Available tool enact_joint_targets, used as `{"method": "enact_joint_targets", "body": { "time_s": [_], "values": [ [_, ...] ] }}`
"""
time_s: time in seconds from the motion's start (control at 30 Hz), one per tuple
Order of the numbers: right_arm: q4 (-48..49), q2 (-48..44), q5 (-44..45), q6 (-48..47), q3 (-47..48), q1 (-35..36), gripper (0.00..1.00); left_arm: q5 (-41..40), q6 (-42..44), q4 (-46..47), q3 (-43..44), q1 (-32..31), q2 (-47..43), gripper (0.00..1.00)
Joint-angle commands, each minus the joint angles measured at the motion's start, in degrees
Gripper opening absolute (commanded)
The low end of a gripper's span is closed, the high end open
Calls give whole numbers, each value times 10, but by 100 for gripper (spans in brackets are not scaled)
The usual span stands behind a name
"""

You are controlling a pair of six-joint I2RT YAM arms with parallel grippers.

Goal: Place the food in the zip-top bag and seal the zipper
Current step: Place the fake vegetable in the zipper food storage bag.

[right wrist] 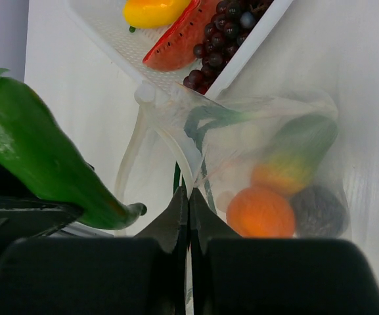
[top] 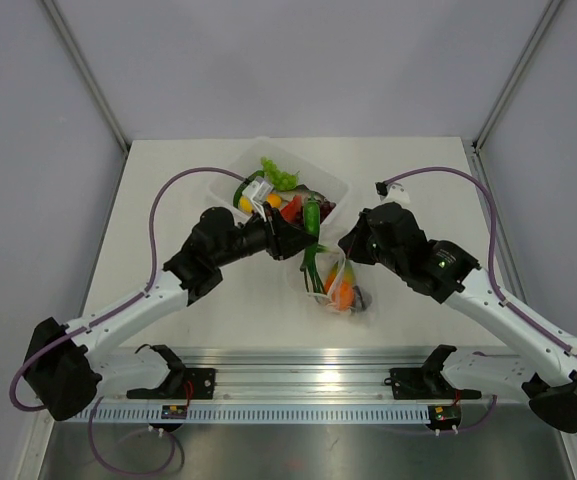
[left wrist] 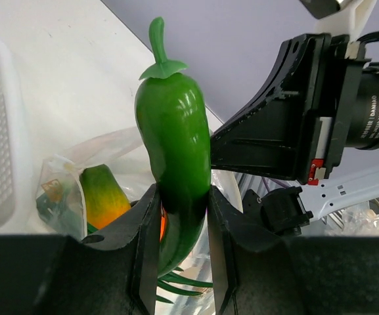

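Note:
The pepper [top: 311, 214] is above the bag's opening and would likely drop short if the left gripper opened now. The robot needs to first lower the pepper into the bag.
My left gripper [top: 298, 238] [left wrist: 182, 243] is shut on a glossy green pepper [left wrist: 173, 144] [top: 311, 214], held stem up just above the mouth of the clear zip-top bag [top: 336, 285] [right wrist: 268, 138]. My right gripper [top: 351, 246] [right wrist: 189, 194] is shut on the bag's mouth edge with the zipper strip [right wrist: 166, 131], holding it lifted open. Inside the bag lie an orange [right wrist: 261, 211], a dark round fruit [right wrist: 317, 210], a yellow-green piece [right wrist: 294, 157] [left wrist: 100, 193] and green onion leaves [left wrist: 182, 282]. The pepper also shows at the left of the right wrist view [right wrist: 38, 157].
The white tray [top: 338, 185] [left wrist: 5, 131] stands just behind the bag, holding a watermelon slice [right wrist: 176, 46], dark grapes [right wrist: 222, 33], a yellow piece [right wrist: 153, 10] and a bunch of green grapes [top: 278, 175]. The right arm [left wrist: 301, 125] is close beside the pepper.

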Motion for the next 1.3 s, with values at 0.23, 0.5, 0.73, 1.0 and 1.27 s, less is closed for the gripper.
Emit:
{"method": "enact_joint_targets", "body": {
  "time_s": [0.23, 0.5, 0.73, 1.0, 1.27],
  "values": [
    [12, -11, 12, 6, 9, 6, 0, -4, -88, 204, -75, -18, 35, 0],
    [8, -15, 17, 5, 9, 5, 0, -25, -133, 285, -89, -22, 78, 0],
    [11, -16, 17, 6, 5, 5, 0, -80, -177, 335, -120, -39, 91, 0],
    [13, -12, 15, 2, 7, 5, 0, -123, -227, 407, -156, -55, 130, 0],
    [10, -15, 19, 1, 5, 5, 0, -114, -219, 384, -146, -65, 145, 54]
  ]
}}
